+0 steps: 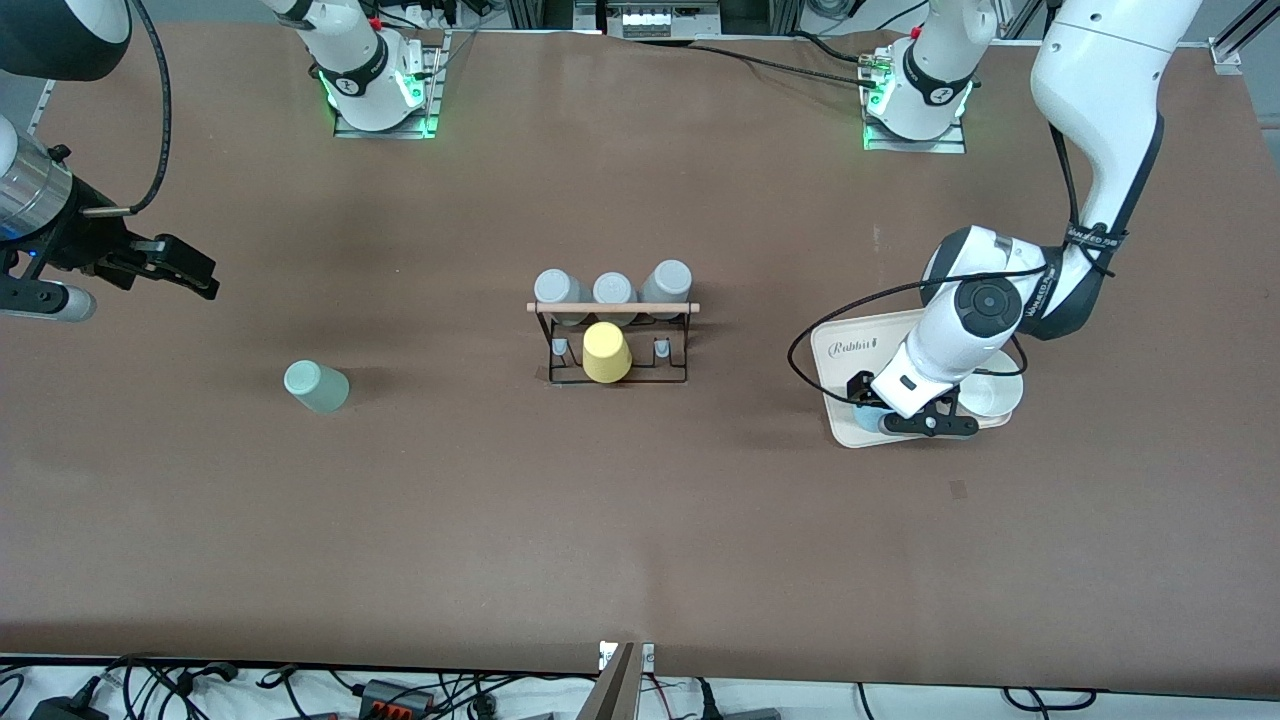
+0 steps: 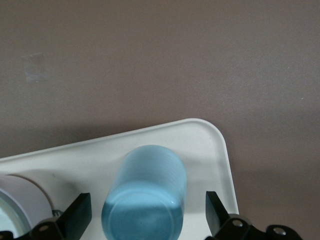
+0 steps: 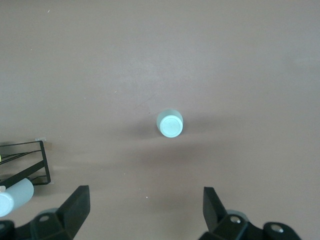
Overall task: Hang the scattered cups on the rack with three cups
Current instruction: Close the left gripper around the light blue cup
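Observation:
My left gripper now closes on the light blue cup, as its fingers stand beside that cup's sides.
The light blue cup (image 2: 145,197) sits on the cream tray (image 2: 200,140), closed end toward the left wrist camera. My left gripper (image 2: 145,216) is open, with one finger on each side of the cup and a gap at both. In the front view, that gripper (image 1: 875,405) hides most of the blue cup (image 1: 866,420). The mint green cup (image 1: 316,387) stands alone on the table toward the right arm's end and also shows in the right wrist view (image 3: 170,123). My right gripper (image 1: 188,268) is open and empty, in the air over that end. The black wire rack (image 1: 612,345) stands mid-table.
The rack holds three pale blue cups (image 1: 612,290) along its farther row and a yellow cup (image 1: 606,352) on a nearer peg. A white bowl (image 1: 990,395) sits on the cream tray (image 1: 850,350). A rack corner (image 3: 30,162) shows in the right wrist view.

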